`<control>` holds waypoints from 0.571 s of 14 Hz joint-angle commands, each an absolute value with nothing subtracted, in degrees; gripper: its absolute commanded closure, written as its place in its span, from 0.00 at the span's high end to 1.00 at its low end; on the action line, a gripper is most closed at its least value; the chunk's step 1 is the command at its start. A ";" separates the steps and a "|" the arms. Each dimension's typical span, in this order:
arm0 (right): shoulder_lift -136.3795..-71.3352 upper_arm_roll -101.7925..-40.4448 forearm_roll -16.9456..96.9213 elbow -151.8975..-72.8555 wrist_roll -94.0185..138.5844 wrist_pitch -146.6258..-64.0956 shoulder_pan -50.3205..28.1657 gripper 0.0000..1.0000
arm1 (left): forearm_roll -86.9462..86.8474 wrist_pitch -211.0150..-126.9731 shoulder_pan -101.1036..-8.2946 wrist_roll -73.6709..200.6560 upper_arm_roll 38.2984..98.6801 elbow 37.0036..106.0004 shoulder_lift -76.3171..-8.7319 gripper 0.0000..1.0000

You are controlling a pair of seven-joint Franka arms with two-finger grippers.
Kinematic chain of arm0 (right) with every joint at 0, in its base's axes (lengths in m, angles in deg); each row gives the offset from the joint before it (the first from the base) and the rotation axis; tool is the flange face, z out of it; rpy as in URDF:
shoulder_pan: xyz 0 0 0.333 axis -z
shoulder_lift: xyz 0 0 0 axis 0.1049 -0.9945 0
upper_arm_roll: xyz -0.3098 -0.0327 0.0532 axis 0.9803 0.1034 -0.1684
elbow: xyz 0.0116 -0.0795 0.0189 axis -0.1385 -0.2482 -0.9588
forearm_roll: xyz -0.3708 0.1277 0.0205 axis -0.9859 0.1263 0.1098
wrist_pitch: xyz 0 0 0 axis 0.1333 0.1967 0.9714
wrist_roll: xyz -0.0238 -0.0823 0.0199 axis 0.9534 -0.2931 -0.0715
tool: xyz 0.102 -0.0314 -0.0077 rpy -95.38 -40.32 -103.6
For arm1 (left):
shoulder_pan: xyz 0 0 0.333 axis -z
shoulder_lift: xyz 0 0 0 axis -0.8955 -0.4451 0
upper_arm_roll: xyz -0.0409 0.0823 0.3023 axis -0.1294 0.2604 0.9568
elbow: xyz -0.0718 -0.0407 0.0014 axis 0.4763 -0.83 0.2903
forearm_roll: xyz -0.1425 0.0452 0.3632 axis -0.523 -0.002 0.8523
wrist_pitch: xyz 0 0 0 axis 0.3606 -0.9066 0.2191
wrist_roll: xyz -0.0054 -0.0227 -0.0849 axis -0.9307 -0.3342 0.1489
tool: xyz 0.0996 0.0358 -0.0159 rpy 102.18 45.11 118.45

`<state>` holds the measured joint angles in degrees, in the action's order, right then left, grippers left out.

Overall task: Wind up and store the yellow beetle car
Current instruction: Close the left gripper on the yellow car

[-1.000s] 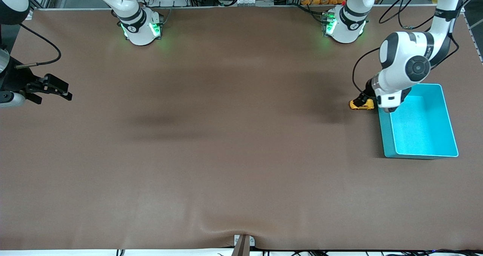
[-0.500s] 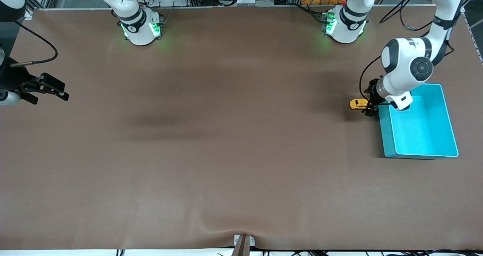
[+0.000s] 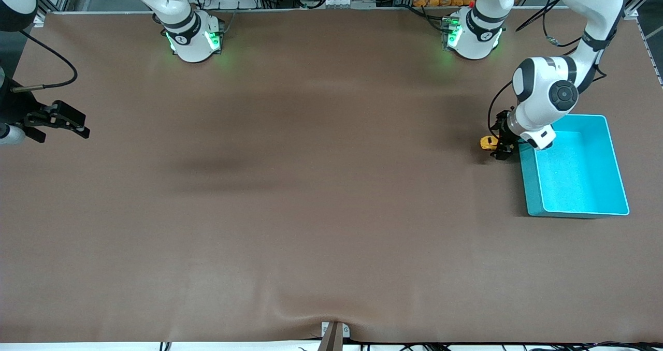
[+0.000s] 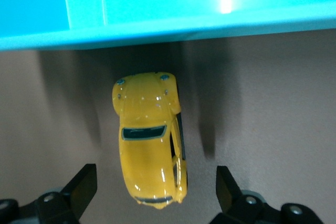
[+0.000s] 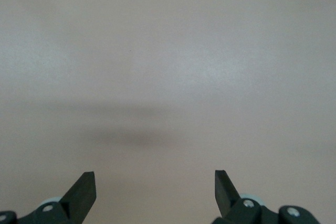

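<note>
I will next grab the yellow beetle car [image 3: 487,143] by its rear sides with my left gripper, to store it in the turquoise bin.
The yellow beetle car [image 3: 487,143] stands on the brown table right beside the turquoise bin [image 3: 529,185], outside the bin's wall. In the left wrist view the car [image 4: 147,140] lies lengthwise, one end toward the bin's wall [image 4: 157,32]. My left gripper [image 3: 501,146] is low over the car and open. Its fingers [image 4: 84,182] stand on either side of the car's other end with a gap on each side, as the left wrist view [image 4: 155,176] shows. My right gripper [image 3: 72,123] waits open and empty over the right arm's end of the table [image 5: 155,178].
The bin's inside [image 3: 580,170] holds nothing. A black cable [image 3: 492,107] loops from the left wrist above the car. The brown mat [image 3: 311,185] covers the whole table.
The left gripper has come down, and its wrist has swung round and settled low over the car with its fingers apart. The car has stayed by the bin. The right gripper drifted slightly outward.
</note>
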<state>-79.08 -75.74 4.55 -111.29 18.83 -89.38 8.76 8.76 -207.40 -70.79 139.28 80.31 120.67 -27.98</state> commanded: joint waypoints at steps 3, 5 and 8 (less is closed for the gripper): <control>-78.90 -75.34 3.93 -110.74 18.35 -88.79 8.75 1.00 | 7.45 -210.03 -73.67 139.75 80.22 120.94 -28.77 0.00; -78.90 -75.34 3.93 -110.74 18.26 -88.71 8.83 1.00 | 7.45 -210.03 -74.99 140.10 80.14 120.77 -28.24 0.00; -78.72 -75.25 3.93 -110.65 18.18 -88.53 9.01 1.00 | 7.54 -209.95 -73.95 140.10 77.69 120.41 -27.02 0.00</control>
